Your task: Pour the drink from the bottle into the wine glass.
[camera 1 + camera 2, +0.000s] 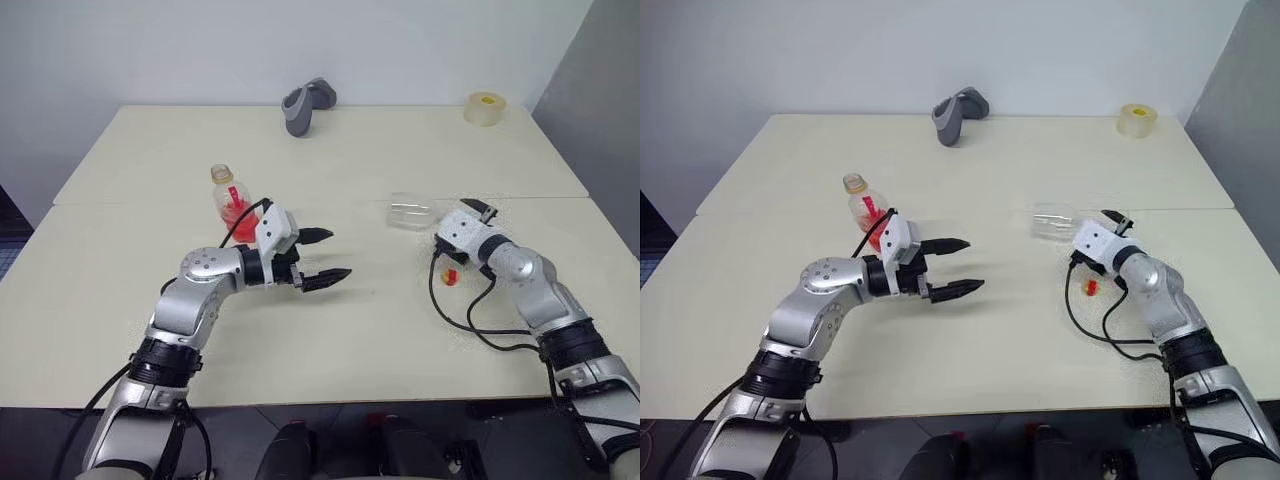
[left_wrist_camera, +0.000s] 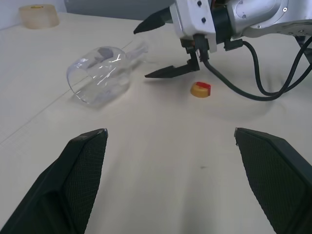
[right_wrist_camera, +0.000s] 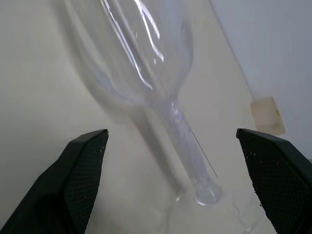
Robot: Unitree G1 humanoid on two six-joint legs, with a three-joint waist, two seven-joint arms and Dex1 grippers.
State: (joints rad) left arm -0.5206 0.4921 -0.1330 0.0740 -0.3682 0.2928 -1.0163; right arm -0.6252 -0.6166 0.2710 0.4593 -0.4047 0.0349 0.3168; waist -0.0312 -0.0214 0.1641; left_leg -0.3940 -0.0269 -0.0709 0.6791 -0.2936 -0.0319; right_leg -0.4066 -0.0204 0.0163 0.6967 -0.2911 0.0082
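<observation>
In the right wrist view the fingers of my right gripper are still short of the stem that runs between them, so moving about 4 cm toward the stem should come first, before closing on the glass stem [image 3: 183, 141].
The bottle [image 1: 229, 201] stands upright on the table with the red drink [image 1: 235, 213] low in it, just behind my left wrist. My left gripper [image 1: 330, 257] is open and empty, pointing right across the table. The wine glass [image 1: 412, 211] lies on its side, its bowl [image 2: 97, 75] towards the middle of the table. Its stem [image 3: 179, 134] runs between the open fingers of my right gripper [image 2: 158, 48]; I see no finger touching it. A small yellow and red cap [image 2: 200, 89] lies below my right hand.
A grey curved object [image 1: 307, 105] and a roll of tape [image 1: 485, 108] sit at the table's far edge. A seam [image 1: 140, 202] crosses the tabletop. Black cables [image 1: 470, 320] loop from my right wrist. A grey wall [image 1: 600, 90] stands at the right.
</observation>
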